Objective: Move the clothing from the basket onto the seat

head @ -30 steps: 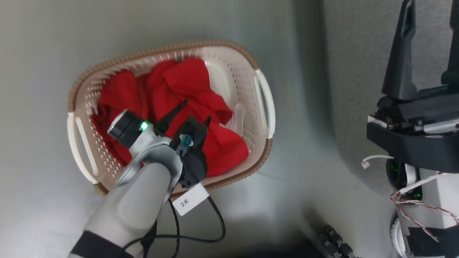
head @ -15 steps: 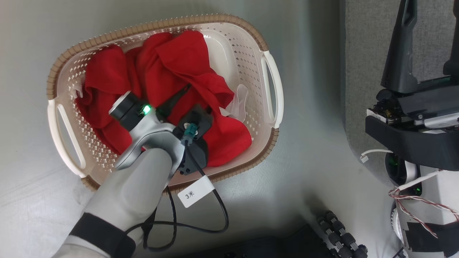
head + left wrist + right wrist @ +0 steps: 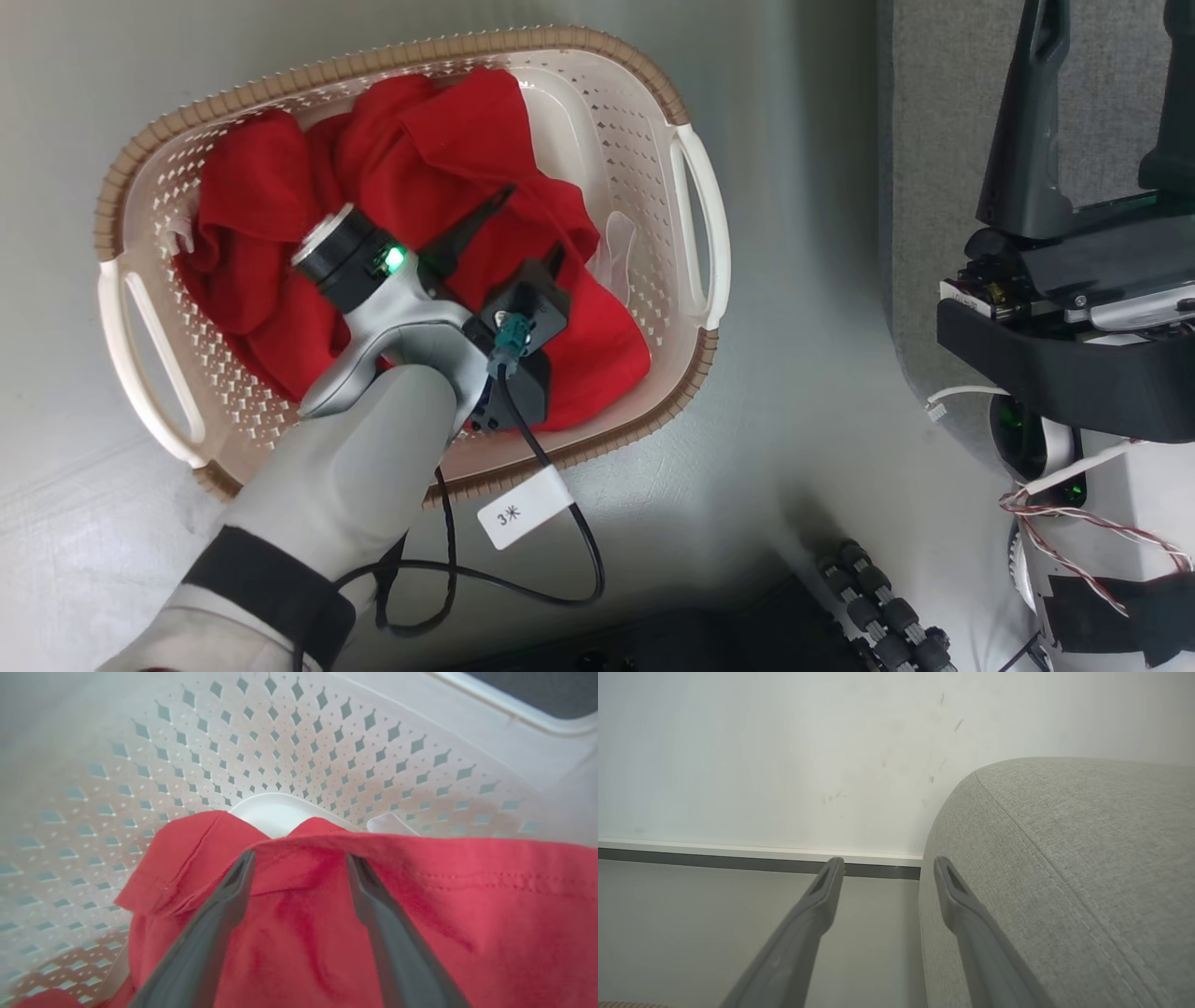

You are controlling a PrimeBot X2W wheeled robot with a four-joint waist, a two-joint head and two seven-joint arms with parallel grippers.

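The red clothing has to go onto the seat. My left gripper should next grab its stitched fold (image 3: 533, 222) (image 3: 305, 842), which stands up while the rest of the clothing lies slack.
The clothing (image 3: 439, 177), bright red with a bit of white at one edge, lies bunched in the cream basket (image 3: 695, 215) with its brown rim. My left gripper (image 3: 534, 222) reaches down into the basket, open, its fingertips (image 3: 504, 198) resting on the red cloth. In the left wrist view the left gripper (image 3: 300, 858) straddles a raised fold of the clothing (image 3: 420, 905), with the perforated basket wall (image 3: 280, 742) behind. The grey seat (image 3: 934, 140) stands at the right. My right gripper (image 3: 1106, 28) hangs open beside it; the right gripper (image 3: 888, 863) is empty, next to the seat's rounded corner (image 3: 1064, 858).
A black cable with a white tag (image 3: 523, 511) hangs in a loop from my left arm in front of the basket. My base's rollers (image 3: 878, 607) show at the bottom. A white wall with a dark skirting strip (image 3: 714, 861) runs behind the seat.
The head camera has shifted, so the basket sits higher and further left in the picture. My left gripper has edged forward over the red clothing, still open. The right gripper has moved down a little.
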